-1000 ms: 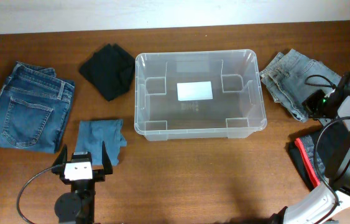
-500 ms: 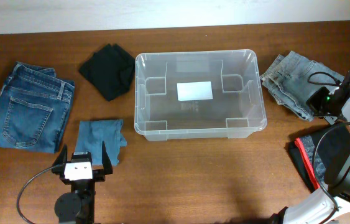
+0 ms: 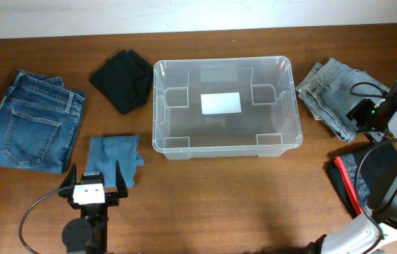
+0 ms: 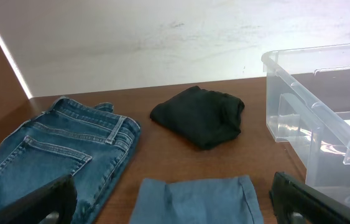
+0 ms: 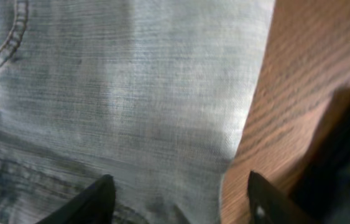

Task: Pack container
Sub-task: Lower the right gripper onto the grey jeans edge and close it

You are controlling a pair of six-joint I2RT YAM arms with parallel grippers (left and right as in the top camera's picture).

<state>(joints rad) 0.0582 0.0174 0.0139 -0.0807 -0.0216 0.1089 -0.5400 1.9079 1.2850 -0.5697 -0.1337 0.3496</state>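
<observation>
My right gripper grips the jeans' near edge next, to keep the folded light grey jeans folded to lay flat in the container (image 3: 154, 106).
The container (image 3: 154, 106) is a clear bin in the middle of the table, with only a white label (image 3: 221, 103) on its floor. Its near corner shows in the left wrist view (image 4: 324, 118). My left gripper (image 3: 94, 173) is open just in front of a small folded blue cloth (image 3: 113, 159), which lies between the fingers (image 4: 171, 205) without being touched. My right gripper (image 3: 358, 117) is over the near edge of the light grey jeans (image 3: 328, 90). It is open (image 5: 181, 199), with the jeans (image 5: 119, 93) right below the fingertips.
Folded blue jeans (image 3: 32, 120) lie at the far left and a black garment (image 3: 123, 80) lies left of the bin. A dark garment with a red stripe (image 3: 350, 182) lies at the front right, under the right arm. Bare wood (image 3: 240, 204) runs along the front.
The right gripper's jaws have gone from shut to open over the light jeans, after shifting slightly to the right. The left arm and the other clothes have not moved, but the light jeans have shifted slightly.
</observation>
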